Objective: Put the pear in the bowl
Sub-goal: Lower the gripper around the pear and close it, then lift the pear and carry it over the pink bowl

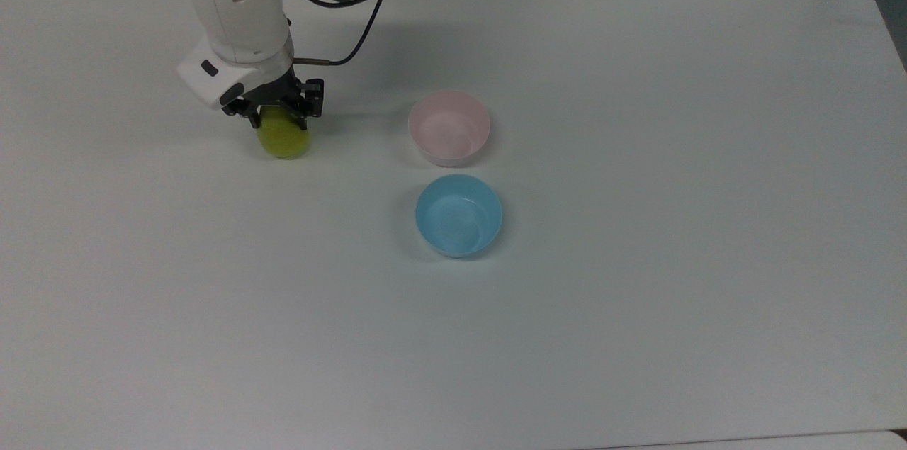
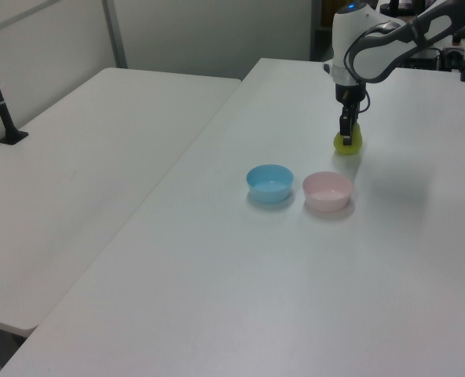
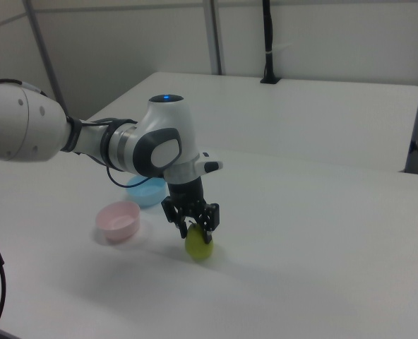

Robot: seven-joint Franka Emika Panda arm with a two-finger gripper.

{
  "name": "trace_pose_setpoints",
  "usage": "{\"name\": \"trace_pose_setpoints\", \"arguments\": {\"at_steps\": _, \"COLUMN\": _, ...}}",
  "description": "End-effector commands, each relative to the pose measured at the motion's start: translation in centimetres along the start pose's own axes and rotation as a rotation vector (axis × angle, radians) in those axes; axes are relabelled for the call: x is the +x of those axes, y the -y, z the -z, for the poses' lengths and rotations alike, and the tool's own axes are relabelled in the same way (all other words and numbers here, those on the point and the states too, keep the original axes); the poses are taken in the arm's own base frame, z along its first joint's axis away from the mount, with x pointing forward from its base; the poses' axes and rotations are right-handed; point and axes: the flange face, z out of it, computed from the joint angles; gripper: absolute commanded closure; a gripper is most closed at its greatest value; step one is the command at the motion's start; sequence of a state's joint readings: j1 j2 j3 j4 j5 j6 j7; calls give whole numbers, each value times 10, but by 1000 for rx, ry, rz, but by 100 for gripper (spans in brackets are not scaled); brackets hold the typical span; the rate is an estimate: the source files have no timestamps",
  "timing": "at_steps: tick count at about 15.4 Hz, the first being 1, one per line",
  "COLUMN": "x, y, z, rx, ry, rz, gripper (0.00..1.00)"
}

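Observation:
My gripper holds the yellow-green pear by its narrower upper part (image 2: 355, 129) now. Next my gripper will lift the pear and place it in the pink bowl (image 2: 327, 190).
The yellow-green pear (image 1: 285, 140) stands on the white table (image 1: 638, 294) toward the top view's left. My gripper (image 1: 278, 122) has come down over its upper part, one finger on each side, closed on it; the stem and neck are hidden behind the hand. The left view shows the pear (image 2: 349, 144) under the gripper (image 2: 346, 135) at the far end of the table. In the right view the gripper (image 3: 196, 227) straddles the pear (image 3: 199, 246). The pale pink bowl (image 1: 449, 127) sits empty to the top view's right of the pear, also seen as bowl (image 2: 327, 190) and bowl (image 3: 119, 220).
A light blue bowl (image 1: 458, 215) of the same size sits just below the pink one in the top view, and beside it in the left view, blue bowl (image 2: 269, 181). A second white table (image 2: 83, 157) adjoins at the left view's left.

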State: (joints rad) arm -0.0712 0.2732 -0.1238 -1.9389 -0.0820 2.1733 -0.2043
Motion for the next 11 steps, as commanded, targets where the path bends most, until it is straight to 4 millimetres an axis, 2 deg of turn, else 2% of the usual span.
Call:
{"name": "trace_pose_setpoints", "arguments": {"at_steps": 1, "x": -6, "y": -4, "z": 13, "rx": -12, "ry": -21, "rz": 29, "gripper": 66}}
{"name": "trace_pose_setpoints", "arguments": {"at_steps": 5, "x": -19, "y": -10, "z": 53, "rx": -8, "ry": -27, "rz": 28, "gripper": 66}}
{"name": "trace_pose_setpoints", "arguments": {"at_steps": 6, "x": -21, "y": -2, "z": 65, "rx": -5, "ry": -29, "rz": 41, "gripper": 66}}
{"name": "trace_pose_setpoints", "arguments": {"at_steps": 7, "x": -22, "y": 10, "z": 76, "rx": 0, "ry": -27, "rz": 47, "gripper": 66}}
{"name": "trace_pose_setpoints", "arguments": {"at_steps": 9, "x": -17, "y": 71, "z": 91, "rx": 13, "ry": -18, "rz": 84, "gripper": 65}}
{"name": "trace_pose_setpoints", "arguments": {"at_steps": 11, "x": -12, "y": 110, "z": 101, "rx": 16, "ry": -35, "rz": 66, "gripper": 65}}
